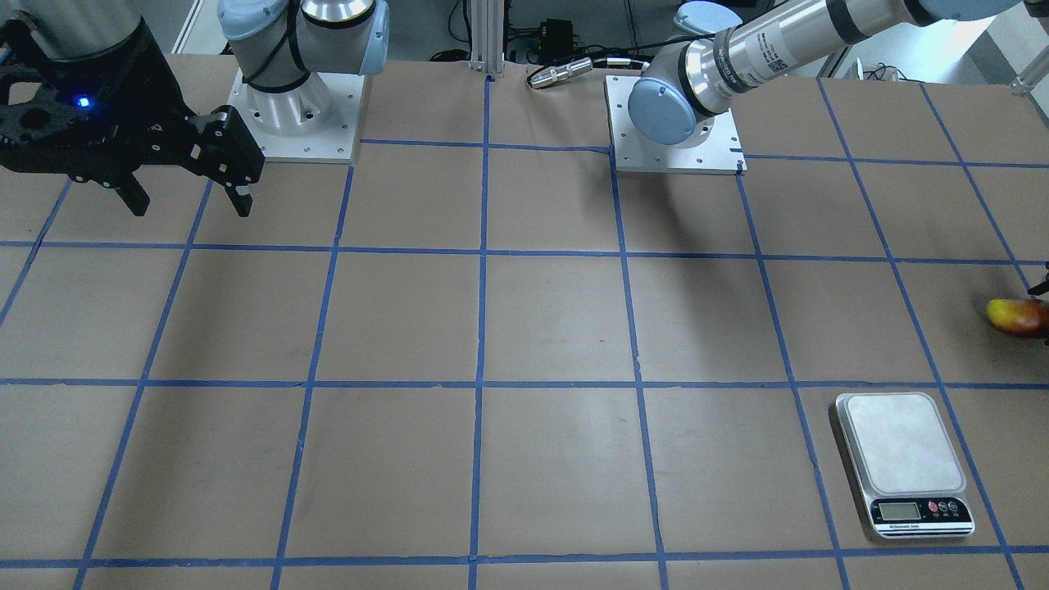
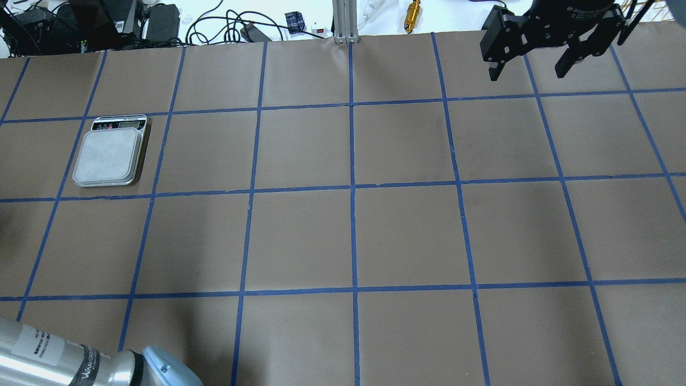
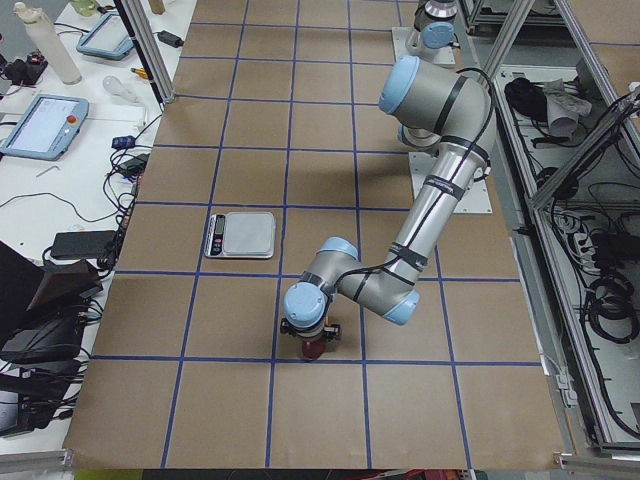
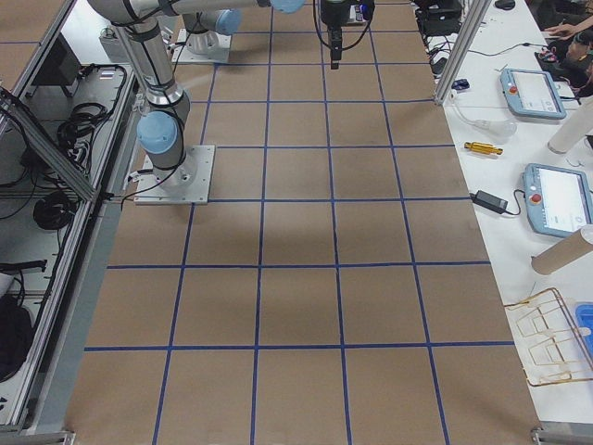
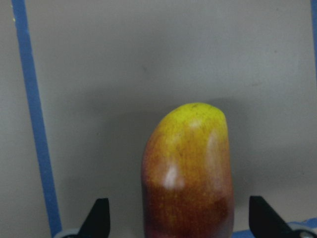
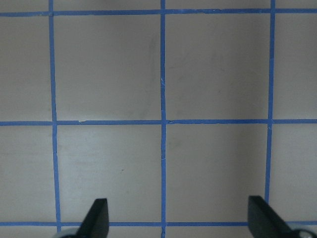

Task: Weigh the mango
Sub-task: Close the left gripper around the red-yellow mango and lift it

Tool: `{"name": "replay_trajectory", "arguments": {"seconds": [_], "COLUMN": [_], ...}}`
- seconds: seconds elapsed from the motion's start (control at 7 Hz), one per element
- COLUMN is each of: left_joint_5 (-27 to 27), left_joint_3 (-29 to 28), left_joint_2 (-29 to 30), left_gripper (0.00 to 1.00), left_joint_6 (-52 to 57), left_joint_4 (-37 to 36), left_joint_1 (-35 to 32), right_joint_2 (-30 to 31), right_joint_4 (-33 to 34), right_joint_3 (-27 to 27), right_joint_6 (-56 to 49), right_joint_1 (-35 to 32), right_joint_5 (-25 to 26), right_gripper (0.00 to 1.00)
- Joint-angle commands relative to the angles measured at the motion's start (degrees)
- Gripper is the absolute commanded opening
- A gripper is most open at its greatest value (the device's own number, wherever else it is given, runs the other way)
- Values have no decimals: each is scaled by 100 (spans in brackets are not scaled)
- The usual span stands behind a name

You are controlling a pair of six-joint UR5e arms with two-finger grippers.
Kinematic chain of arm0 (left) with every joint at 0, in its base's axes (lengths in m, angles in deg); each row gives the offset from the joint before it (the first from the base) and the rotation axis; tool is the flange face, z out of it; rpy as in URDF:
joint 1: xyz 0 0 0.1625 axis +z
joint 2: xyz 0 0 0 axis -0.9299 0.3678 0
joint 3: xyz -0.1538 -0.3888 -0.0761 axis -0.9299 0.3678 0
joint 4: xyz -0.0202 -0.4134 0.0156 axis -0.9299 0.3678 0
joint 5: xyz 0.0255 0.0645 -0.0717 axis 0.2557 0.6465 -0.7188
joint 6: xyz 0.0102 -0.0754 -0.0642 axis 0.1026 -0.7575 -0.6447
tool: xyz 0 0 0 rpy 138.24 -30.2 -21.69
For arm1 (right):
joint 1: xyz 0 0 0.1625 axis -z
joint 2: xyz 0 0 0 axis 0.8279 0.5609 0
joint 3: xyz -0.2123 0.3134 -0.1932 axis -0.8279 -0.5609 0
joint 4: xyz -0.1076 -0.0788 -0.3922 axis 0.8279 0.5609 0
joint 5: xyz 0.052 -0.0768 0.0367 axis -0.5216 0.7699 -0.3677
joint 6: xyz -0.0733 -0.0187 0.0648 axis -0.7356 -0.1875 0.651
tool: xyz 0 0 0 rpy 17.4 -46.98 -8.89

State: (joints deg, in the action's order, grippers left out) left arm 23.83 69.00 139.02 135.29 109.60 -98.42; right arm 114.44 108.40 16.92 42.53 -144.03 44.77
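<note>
The left gripper grips the mango by its red-orange body (image 1: 1033,319) next, to weigh it on the silver scale (image 1: 901,463).
The mango (image 5: 187,168), yellow at its far end and red-orange nearer, lies on the brown paper table. It also shows at the right edge of the front view (image 1: 1016,315) and under the near arm in the left side view (image 3: 313,349). My left gripper (image 5: 178,220) is open, its fingers (image 5: 98,218) standing on either side of the mango with gaps to it. The silver scale (image 1: 901,463) stands empty one grid square away, and also shows in the overhead view (image 2: 110,155). My right gripper (image 1: 188,192) is open and empty, held high near its base (image 2: 530,64).
Blue tape lines (image 2: 352,187) divide the table into squares. Both arm base plates (image 1: 676,123) sit at the robot's edge. A gold cylinder (image 2: 412,8), cables and an aluminium post (image 2: 343,21) lie beyond the far edge. Tablets (image 3: 40,125) sit on the side bench.
</note>
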Motion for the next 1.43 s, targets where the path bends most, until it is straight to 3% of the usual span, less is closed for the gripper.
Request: {"name": "replay_trajectory", "arguments": {"seconds": [0.0, 0.14, 0.29, 0.57, 0.71, 1.29], "left_joint_5": [33, 7, -19, -28, -19, -28], "left_joint_3": [163, 163, 163, 180, 172, -47], "left_joint_2": [111, 138, 138, 138, 138, -326], "left_gripper": [100, 100, 91, 23, 0, 0], "left_joint_6": [7, 7, 15, 15, 15, -464], "left_joint_4": [-166, -166, -166, -524, -553, -544], "left_joint_1": [30, 38, 39, 39, 39, -171], "right_joint_2": [-5, 4, -5, -5, 4, -5], "right_joint_4": [0, 0, 0, 0, 0, 0], "right_joint_3": [0, 0, 0, 0, 0, 0], "right_joint_6": [0, 0, 0, 0, 0, 0], "right_joint_1": [0, 0, 0, 0, 0, 0], "right_joint_5": [1, 1, 1, 1, -8, 1], "right_gripper": [100, 100, 100, 100, 100, 100]}}
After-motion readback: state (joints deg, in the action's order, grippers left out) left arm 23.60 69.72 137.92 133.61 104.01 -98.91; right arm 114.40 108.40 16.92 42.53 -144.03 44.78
